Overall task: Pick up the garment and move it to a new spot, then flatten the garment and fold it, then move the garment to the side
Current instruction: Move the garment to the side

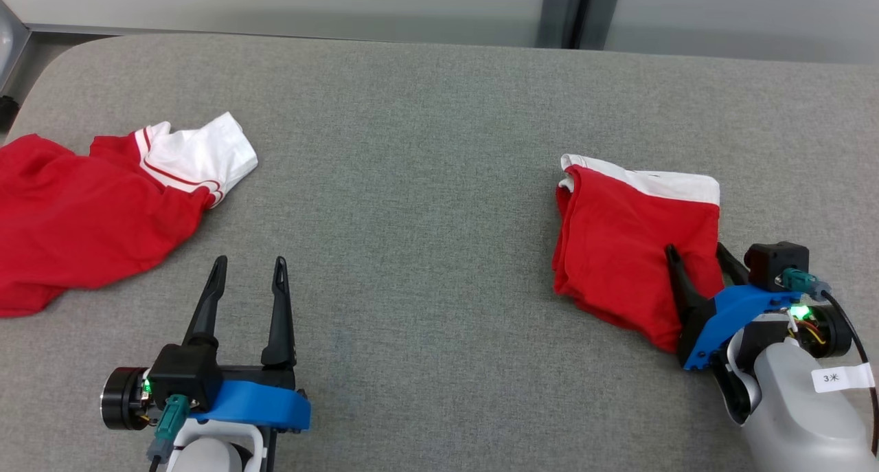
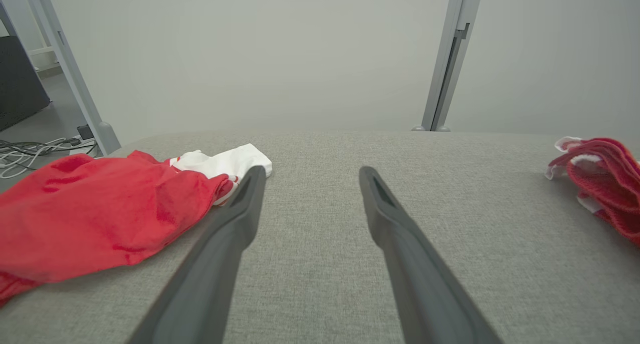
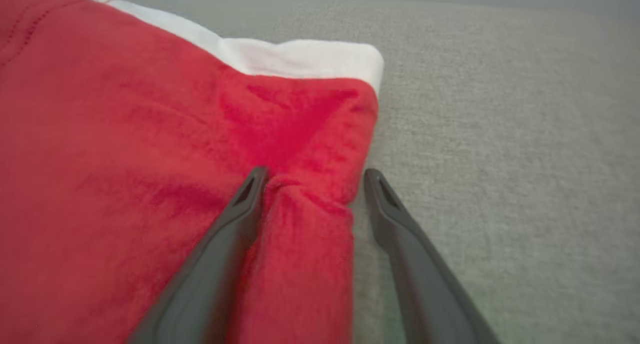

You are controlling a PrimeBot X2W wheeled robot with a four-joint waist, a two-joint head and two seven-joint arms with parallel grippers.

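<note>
I will next grab the red bundle (image 3: 150, 133) with my right gripper by its folded side edge (image 3: 312, 197), so I can move it to the side.
A folded red garment (image 1: 618, 238) with a white band along its far edge lies at the right of the grey table (image 1: 426, 183). My right gripper (image 1: 695, 249) is open, its fingers straddling the garment's near right edge. In the right wrist view a ridge of the red garment (image 3: 125, 158) lies between the spread fingers of that gripper (image 3: 315, 174); the left finger rests on the cloth and the right one stands over bare table. My left gripper (image 1: 250, 260) is open above bare table at the lower left, holding nothing. The left wrist view shows the folded garment (image 2: 605, 174) far right of the left gripper (image 2: 312, 171).
A second, crumpled red and white garment (image 1: 82, 211) sprawls at the table's left edge, just left of the left gripper, and it is also in the left wrist view (image 2: 90, 214). A grey post (image 1: 580, 12) stands behind the table. Cables (image 2: 30, 151) lie on the floor left.
</note>
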